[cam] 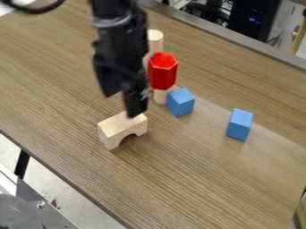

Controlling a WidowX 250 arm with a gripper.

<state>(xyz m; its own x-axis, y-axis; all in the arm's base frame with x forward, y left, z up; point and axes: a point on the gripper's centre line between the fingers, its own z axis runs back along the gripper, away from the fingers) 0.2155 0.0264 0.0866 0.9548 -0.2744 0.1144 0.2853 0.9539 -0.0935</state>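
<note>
I should grip the pale wooden arch block [122,128] by its long sides with my gripper next, so I can set it on the separate blue block.
The black gripper [123,104] hangs down from the top edge, left of centre, with its two fingertips apart. One tip is by the upper right end of a pale wooden arch block [122,128]; whether it touches the block cannot be told. The arch stands on the table with its cut-out facing down. Right of the gripper, a red hexagonal block [163,71] sits above a pale wooden cylinder [160,96]. A blue block [180,102] is beside that cylinder, and a second blue block [240,125] lies farther right.
Behind the red block stands another pale wooden cylinder [155,39], partly covered by the arm. The brown wooden table [197,179] has a grey strip [239,38] along its far edge. Metal equipment [36,203] is at the lower left, below the table's near edge.
</note>
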